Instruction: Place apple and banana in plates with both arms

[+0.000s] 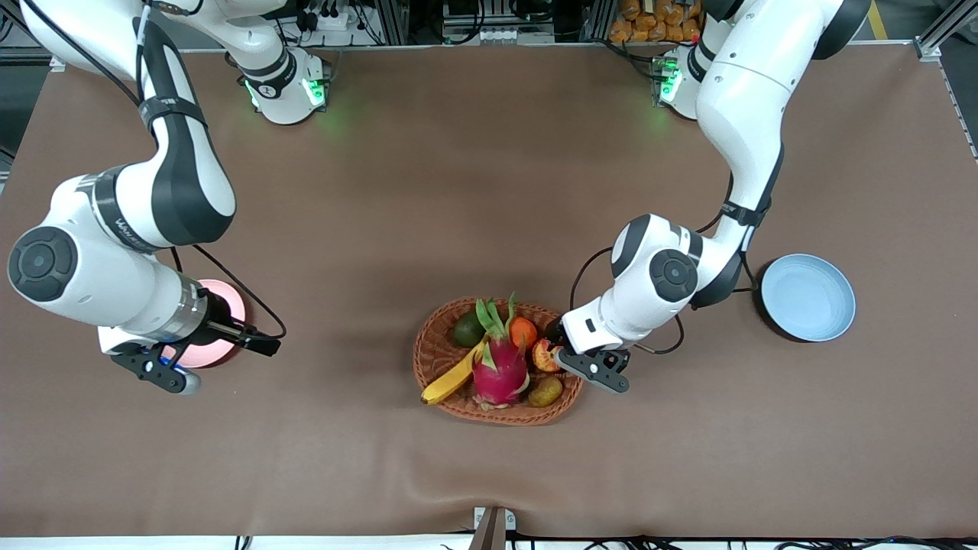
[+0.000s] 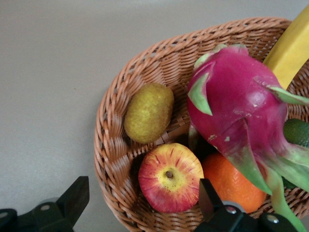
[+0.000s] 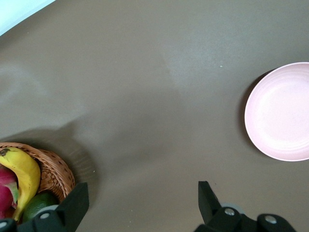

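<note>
My left gripper is to grab the apple [image 1: 544,355] by its round red sides next. Then it should put the apple on the blue plate [image 1: 807,296].
The apple [image 1: 544,355] [image 2: 170,176], red with a yellow top, lies in a wicker basket at the end toward the left arm. My left gripper [image 1: 600,369] [image 2: 142,193] hangs open just above it. One finger is outside the basket rim, the other between the apple and a tangerine. The banana [image 1: 452,378] [image 2: 289,48] [image 3: 21,174] leans on the basket's rim toward the right arm's end. My right gripper [image 1: 172,373] [image 3: 142,193] is open over bare table beside the pink plate [image 1: 229,302] [image 3: 282,112]. The blue plate [image 1: 807,296] sits toward the left arm's end.
The basket [image 1: 439,347] also holds a dragon fruit [image 1: 500,367], a tangerine [image 1: 523,332], a dark green fruit [image 1: 468,330] and a brownish-green oval fruit [image 1: 545,392]. The right arm's forearm covers part of the pink plate.
</note>
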Motion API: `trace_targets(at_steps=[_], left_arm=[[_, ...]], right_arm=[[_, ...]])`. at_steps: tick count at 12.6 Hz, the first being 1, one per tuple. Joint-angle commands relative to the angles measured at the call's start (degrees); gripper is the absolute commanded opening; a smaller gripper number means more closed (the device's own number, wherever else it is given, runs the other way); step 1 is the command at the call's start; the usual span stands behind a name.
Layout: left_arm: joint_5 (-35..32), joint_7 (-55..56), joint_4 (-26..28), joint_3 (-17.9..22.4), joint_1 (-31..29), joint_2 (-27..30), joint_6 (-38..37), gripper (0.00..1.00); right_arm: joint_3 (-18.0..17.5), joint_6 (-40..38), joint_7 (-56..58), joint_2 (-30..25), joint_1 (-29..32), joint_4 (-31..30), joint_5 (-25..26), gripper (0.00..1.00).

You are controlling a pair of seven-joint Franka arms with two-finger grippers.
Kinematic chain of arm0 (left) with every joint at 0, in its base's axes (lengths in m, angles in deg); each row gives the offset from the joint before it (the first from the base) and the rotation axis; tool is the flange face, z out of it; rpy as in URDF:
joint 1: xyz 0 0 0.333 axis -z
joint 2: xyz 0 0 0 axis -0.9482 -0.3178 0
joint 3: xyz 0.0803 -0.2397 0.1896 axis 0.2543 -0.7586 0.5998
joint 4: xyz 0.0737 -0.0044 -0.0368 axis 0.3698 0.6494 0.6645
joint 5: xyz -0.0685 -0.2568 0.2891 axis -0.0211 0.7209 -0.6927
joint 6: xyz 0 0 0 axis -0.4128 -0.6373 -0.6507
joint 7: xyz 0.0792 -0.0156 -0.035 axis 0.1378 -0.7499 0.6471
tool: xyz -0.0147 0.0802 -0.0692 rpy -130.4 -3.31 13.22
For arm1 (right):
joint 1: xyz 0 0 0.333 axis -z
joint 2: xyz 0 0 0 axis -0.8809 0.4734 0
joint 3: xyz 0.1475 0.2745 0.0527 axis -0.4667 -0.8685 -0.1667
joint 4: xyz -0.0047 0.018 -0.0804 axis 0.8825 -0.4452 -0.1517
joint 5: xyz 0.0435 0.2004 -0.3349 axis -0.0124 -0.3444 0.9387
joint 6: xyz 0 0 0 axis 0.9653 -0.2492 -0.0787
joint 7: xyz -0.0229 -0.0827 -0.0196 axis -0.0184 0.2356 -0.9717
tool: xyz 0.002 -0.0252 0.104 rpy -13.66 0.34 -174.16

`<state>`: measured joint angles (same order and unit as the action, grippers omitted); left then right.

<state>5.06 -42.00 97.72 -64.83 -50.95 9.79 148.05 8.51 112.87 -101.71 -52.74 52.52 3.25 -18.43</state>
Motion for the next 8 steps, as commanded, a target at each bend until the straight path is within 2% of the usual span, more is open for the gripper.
trace_targets(at_steps=[1,3,8], left_arm=[[2.88,-2.46,-1.13,-0.11,0.31,-0.94,0.56,1.00],[3.24,-3.16,-1.31,-0.20,0.31,-1.99,0.65,1.00],[3.25,-4.13,-1.31,-0.64,1.10,-2.97,2.32,1.00]], right_arm=[[-0.54,-0.74,1.47,0.64,1.84,1.74,-1.77,1.00],[-0.37,2.40,1.56,0.90,2.28,1.31,-4.67,1.00],[-0.28,1.55,1.56,0.37,2.02,-0.54,-4.50,1.00]])
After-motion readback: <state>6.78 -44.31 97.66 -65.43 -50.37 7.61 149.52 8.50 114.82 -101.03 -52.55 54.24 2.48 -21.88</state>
